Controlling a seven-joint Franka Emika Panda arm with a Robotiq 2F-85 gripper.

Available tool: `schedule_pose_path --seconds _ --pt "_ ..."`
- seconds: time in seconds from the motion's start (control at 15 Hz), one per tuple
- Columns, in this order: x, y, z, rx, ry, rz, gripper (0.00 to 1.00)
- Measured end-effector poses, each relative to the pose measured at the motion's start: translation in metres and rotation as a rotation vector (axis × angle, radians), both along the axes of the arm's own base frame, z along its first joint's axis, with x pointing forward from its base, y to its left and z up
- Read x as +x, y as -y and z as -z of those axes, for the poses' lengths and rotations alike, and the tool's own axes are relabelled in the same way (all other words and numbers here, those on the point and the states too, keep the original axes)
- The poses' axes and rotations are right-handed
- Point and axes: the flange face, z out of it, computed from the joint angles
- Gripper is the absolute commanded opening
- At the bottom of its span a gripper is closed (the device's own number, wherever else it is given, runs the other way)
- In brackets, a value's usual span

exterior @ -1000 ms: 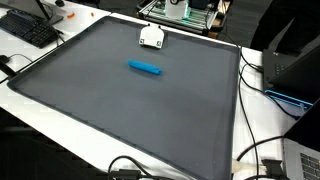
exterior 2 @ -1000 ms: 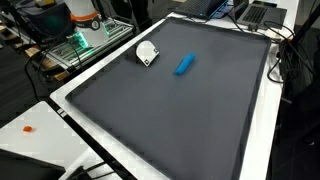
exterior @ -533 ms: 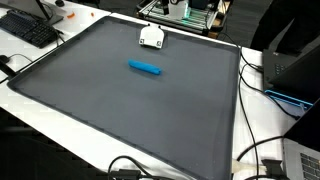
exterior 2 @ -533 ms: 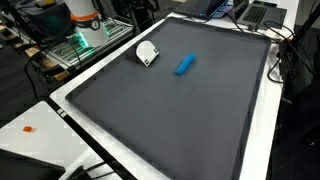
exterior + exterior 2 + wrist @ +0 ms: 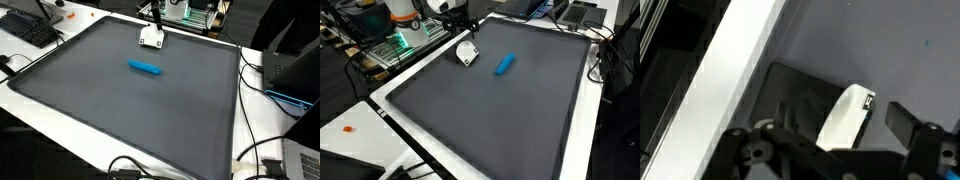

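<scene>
The white device is below my open fingers, so they would miss it if they closed now; my gripper needs to move lower first, then close on it.
A small white device (image 5: 151, 38) lies on the dark grey mat (image 5: 120, 100) near its far edge; it also shows in the other exterior view (image 5: 466, 53). A blue marker (image 5: 145, 68) lies flat near the mat's middle, also seen from the other side (image 5: 504, 65). My gripper (image 5: 156, 14) hangs just above the white device in both exterior views (image 5: 462, 25). In the wrist view the gripper (image 5: 845, 128) is open, its dark fingers spread either side of the white device (image 5: 843, 112), and it holds nothing.
A keyboard (image 5: 30, 30) sits beyond one corner of the mat. Cables (image 5: 255, 150) and a laptop (image 5: 300, 70) lie along one side. A rack with green lights (image 5: 405, 40) stands behind the mat. A small orange item (image 5: 348, 128) lies on the white table.
My gripper has come into both exterior views at the mat's far edge, above the white device. The white device and the blue marker have not moved.
</scene>
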Motion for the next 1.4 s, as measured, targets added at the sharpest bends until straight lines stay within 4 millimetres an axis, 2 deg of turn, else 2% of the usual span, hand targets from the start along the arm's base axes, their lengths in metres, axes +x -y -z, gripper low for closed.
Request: schedule_pose_path --seconds 0.27,0.53,0.73,0.8,0.87,0.93,1.0,1.07,1.2,1.27,1.33,1.4 --pt "0.004 0.004 0.02 -0.01 0.008 0.018 1.0" --pt "0.008 0.003 0.03 -0.018 0.036 0.022 1.0" --pt "0.011 0.003 0.034 -0.027 0.057 0.026 0.9" --pt "0.012 0.003 0.035 -0.03 0.064 0.028 0.84" --pt "0.013 0.004 0.036 -0.033 0.071 0.03 0.84" --pt "0.014 0.005 0.036 -0.035 0.078 0.033 0.78" --pt "0.015 0.005 0.036 -0.038 0.086 0.036 0.67" --pt "0.016 0.006 0.036 -0.041 0.094 0.039 0.73" --pt "0.018 0.007 0.036 -0.047 0.111 0.046 0.58" --pt "0.019 0.008 0.035 -0.05 0.12 0.052 0.53" --pt "0.02 0.009 0.035 -0.053 0.128 0.058 0.4" --pt "0.021 0.009 0.035 -0.055 0.133 0.065 0.33"
